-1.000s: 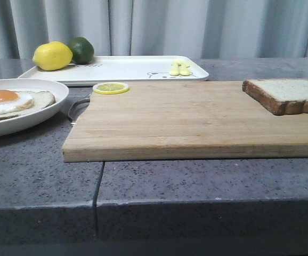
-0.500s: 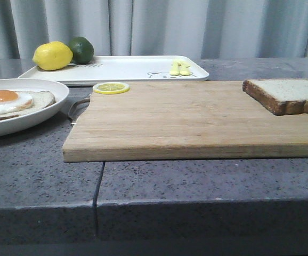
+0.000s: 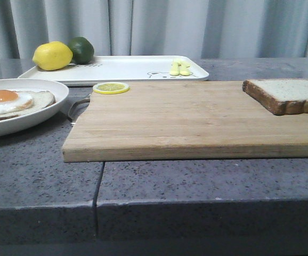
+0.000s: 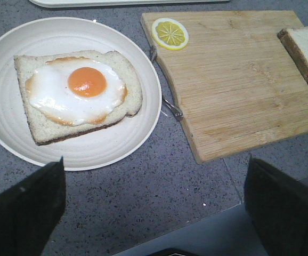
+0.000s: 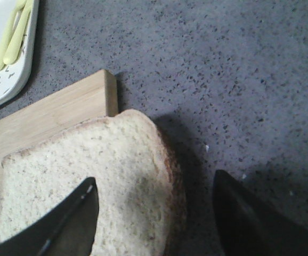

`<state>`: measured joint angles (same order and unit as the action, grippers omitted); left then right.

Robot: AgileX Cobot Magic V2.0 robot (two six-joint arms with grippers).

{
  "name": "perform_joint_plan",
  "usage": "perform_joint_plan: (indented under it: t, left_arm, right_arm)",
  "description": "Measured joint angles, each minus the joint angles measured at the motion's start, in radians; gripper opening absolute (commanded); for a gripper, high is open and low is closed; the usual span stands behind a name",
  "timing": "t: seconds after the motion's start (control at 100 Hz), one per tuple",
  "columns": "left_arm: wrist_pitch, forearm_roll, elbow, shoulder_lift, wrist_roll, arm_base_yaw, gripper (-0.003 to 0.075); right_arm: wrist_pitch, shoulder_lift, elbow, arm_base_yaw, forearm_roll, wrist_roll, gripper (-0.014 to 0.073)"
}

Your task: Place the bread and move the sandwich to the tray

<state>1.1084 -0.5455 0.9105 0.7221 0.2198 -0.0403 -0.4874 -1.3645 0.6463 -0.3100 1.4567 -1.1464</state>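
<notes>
The fingers of my right gripper are still above the bread's crust [image 3: 260,99] and the dark counter, so it isn't time to close yet. I will lower the gripper, then close it.
The bread [image 3: 290,93] lies flat at the right end of the wooden cutting board [image 3: 186,120]. My right gripper [image 5: 155,178] is open over the bread [image 5: 90,165], one finger above the crumb and the other beyond the crust over the counter. The sandwich [image 4: 77,93], a slice topped with a fried egg, sits on a round white plate [image 4: 143,122] at the left. My left gripper [image 4: 155,162] is open wide above bare counter beside that plate. The white tray [image 3: 127,68] lies at the back. Neither gripper shows in the front view.
A lemon [image 3: 52,56] and an avocado [image 3: 81,49] sit at the tray's left end, and yellow utensils [image 3: 179,68] lie on its right end. A lemon slice [image 3: 111,88] rests on the board's back left corner. The counter's front edge is close.
</notes>
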Motion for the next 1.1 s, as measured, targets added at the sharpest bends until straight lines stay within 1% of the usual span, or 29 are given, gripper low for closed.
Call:
perform_joint_plan:
  t: [0.38,0.6,0.72,0.81,0.88,0.95,1.06,1.1]
  left_arm:
    - [0.0,0.0,0.0,0.0,0.0,0.0,0.0618]
    - [0.0,0.0,0.0,0.0,0.0,0.0,0.0618]
    - [0.0,0.0,0.002,0.0,0.0,0.0,0.0618]
    - [0.0,0.0,0.002,0.0,0.0,0.0,0.0618]
    - [0.0,0.0,0.002,0.0,0.0,0.0,0.0618]
    - [0.0,0.0,0.002,0.0,0.0,0.0,0.0618]
    - [0.0,0.0,0.002,0.0,0.0,0.0,0.0618]
    - [0.0,0.0,0.002,0.0,0.0,0.0,0.0618]
  right_arm:
    - [-0.044,-0.052,0.002,0.0,0.005,-0.002,0.0473]
    - [-0.093,-0.086,0.008,0.0,0.019,-0.004,0.0473]
    - [-0.112,-0.099,0.012,0.0,0.029,-0.006,0.0444]
    - [-0.117,-0.107,0.013,0.0,0.035,-0.007,0.0388]
    - [-0.119,-0.109,0.013,0.0,0.037,-0.007,0.0322]
    - [-0.12,-0.112,0.013,0.0,0.039,-0.007,0.0237]
    - [-0.127,-0.112,0.013,-0.002,0.047,-0.007,0.0073]
    - [-0.138,-0.112,0.013,-0.002,0.051,-0.007,0.0027]
